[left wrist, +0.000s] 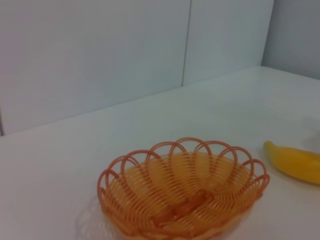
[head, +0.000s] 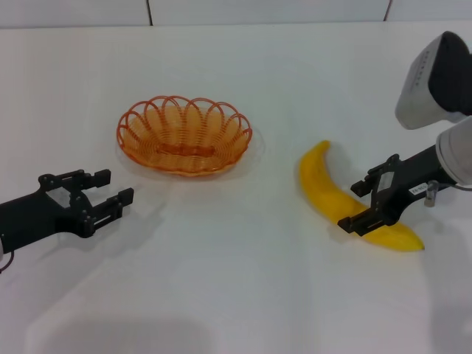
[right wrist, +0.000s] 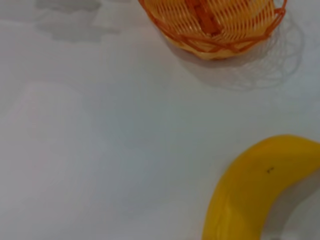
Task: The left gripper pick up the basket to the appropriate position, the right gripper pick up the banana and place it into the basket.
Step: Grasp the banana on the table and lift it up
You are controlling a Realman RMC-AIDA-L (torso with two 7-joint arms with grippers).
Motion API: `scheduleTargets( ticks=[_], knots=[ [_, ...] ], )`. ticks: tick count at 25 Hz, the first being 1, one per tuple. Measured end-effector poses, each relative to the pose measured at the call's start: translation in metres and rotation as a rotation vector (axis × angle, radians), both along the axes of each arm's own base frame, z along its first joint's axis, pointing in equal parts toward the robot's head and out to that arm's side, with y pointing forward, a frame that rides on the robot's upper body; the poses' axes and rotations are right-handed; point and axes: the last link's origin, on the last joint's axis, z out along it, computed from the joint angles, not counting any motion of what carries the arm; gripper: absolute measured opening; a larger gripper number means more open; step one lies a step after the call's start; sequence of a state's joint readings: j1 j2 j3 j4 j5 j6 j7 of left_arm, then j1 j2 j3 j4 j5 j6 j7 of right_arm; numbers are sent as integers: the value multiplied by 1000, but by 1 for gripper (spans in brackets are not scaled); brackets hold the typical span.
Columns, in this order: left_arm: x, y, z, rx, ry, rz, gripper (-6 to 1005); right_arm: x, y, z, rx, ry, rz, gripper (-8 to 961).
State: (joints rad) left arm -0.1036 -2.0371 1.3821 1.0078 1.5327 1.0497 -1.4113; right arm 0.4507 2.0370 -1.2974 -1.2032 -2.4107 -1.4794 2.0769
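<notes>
The banana's middle (head: pixel 335 198) (right wrist: pixel 242 192) has the fingers of my right gripper reaching down on both sides of it, so my right gripper needs to close on it now.
The orange wire basket (head: pixel 179 158) stands empty on the white table, left of centre; it also shows in the left wrist view (left wrist: pixel 182 192) and the right wrist view (right wrist: pixel 220 27). The yellow banana (head: pixel 323 184) lies on the table to its right, also in the left wrist view (left wrist: pixel 299 163) and the right wrist view (right wrist: pixel 252 197). My left gripper (head: pixel 112 189) is open and empty, low over the table a short way in front and to the left of the basket. My right gripper (head: pixel 358 205) is open, its fingers spread across the banana's middle, which rests on the table.
The white table (head: pixel 236 287) runs back to a pale panelled wall (left wrist: pixel 125 55). The right arm's white-grey housing (head: pixel 431 77) hangs over the far right side. Bare table lies between basket and banana.
</notes>
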Motion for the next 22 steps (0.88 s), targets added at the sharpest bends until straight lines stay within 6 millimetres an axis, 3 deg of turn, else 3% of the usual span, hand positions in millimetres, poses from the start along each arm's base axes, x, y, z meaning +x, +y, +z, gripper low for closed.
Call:
scheduleTargets(
  ticks=[22],
  knots=[
    [2,4,-3,-15,0,-8,525,2,7,-5,0,-19,-38,723]
  ],
)
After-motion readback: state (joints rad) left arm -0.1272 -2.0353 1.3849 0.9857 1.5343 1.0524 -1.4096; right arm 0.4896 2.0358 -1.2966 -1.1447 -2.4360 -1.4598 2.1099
